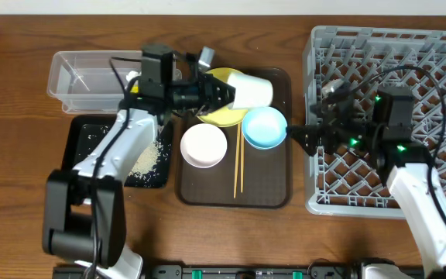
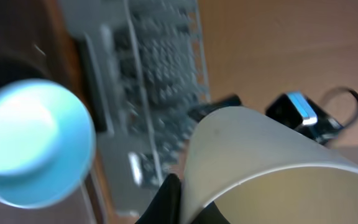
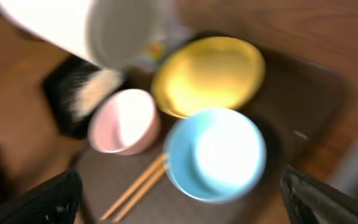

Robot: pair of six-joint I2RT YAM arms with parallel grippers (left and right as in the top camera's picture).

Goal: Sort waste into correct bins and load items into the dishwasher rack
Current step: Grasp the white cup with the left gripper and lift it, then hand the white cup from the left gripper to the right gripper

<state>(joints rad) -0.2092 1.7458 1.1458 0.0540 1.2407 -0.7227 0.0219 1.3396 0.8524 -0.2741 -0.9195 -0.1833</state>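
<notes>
Next, my right gripper grabs the small pale cup (image 1: 252,88) across its loose end, opposite the cup's rim my left gripper holds, to load it rim-first into the rack.
My left gripper (image 1: 227,93) is shut on the rim of the small pale cup (image 1: 252,88), which it holds tilted on its side above the yellow plate (image 1: 221,115). Seen from the left wrist, the cup (image 2: 260,155) fills the lower right of the frame and a dark finger (image 2: 166,199) presses on its wall. Also on the brown tray are the light blue bowl (image 1: 265,126), the pink bowl (image 1: 204,145) and the chopsticks (image 1: 238,159). My right gripper (image 1: 304,138) hangs open at the left edge of the dishwasher rack (image 1: 409,46), near the blue bowl (image 3: 216,152). Rice crumbs (image 1: 147,159) lie in the black tray (image 1: 91,139).
The clear container (image 1: 91,74) stands at the back left, behind the black tray. The brown serving tray (image 1: 273,190) lies between the bins and the rack. The rack's left wall is close to my right gripper.
</notes>
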